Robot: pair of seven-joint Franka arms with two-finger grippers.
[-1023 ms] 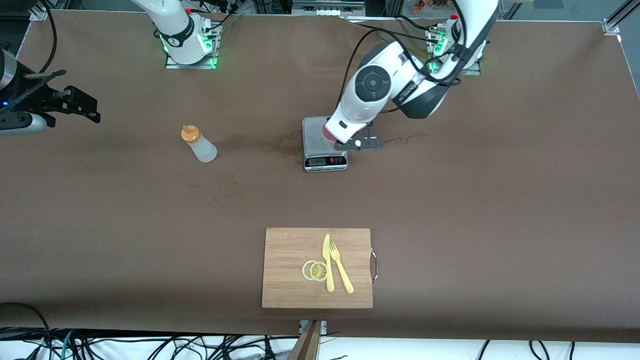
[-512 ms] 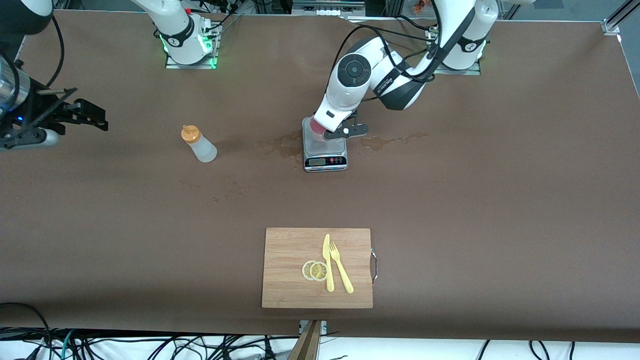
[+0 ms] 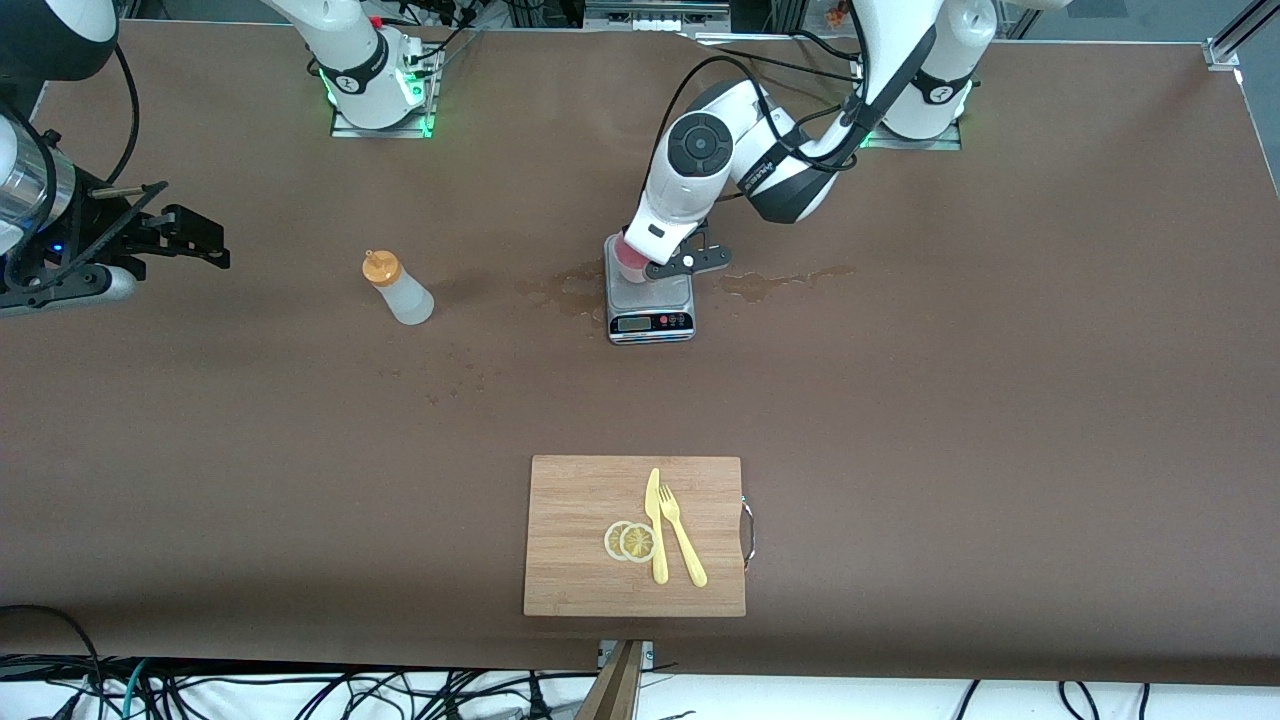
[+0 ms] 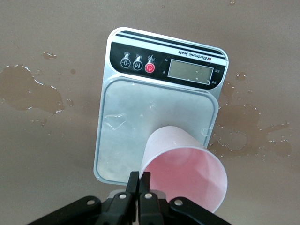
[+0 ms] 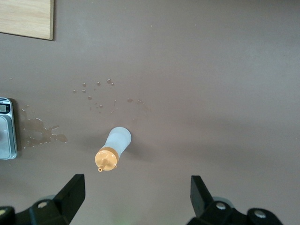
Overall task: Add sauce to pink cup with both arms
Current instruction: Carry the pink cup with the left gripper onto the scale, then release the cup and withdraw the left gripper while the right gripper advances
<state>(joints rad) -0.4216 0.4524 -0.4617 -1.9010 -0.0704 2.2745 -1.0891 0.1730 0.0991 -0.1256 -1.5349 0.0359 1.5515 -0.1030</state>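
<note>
The pink cup's base meets the grey scale's plate (image 3: 649,298) inside its edges and the cup would stay standing, so my left gripper opens now.
The pale pink cup (image 4: 185,168) is held by its rim over the plate of the grey scale (image 4: 159,103), and it looks tilted. My left gripper (image 4: 139,180) is shut on that rim, one finger inside and one outside. In the front view the left arm covers most of the pink cup (image 3: 629,262). The sauce bottle (image 3: 397,288) with its orange cap stands upright on the table toward the right arm's end. My right gripper (image 3: 205,240) hangs open above the table beside the bottle, still apart from it. The sauce bottle (image 5: 114,149) shows ahead of the open fingers.
Wet patches (image 3: 560,285) lie on the brown table on both sides of the scale (image 3: 650,320). A wooden cutting board (image 3: 580,540) nearer the front camera carries two lemon slices (image 3: 630,541), a yellow knife (image 3: 655,525) and a fork (image 3: 682,548).
The left arm has carried the cup across the scale toward the right arm's end and farther from the front camera. The right gripper has moved toward the bottle.
</note>
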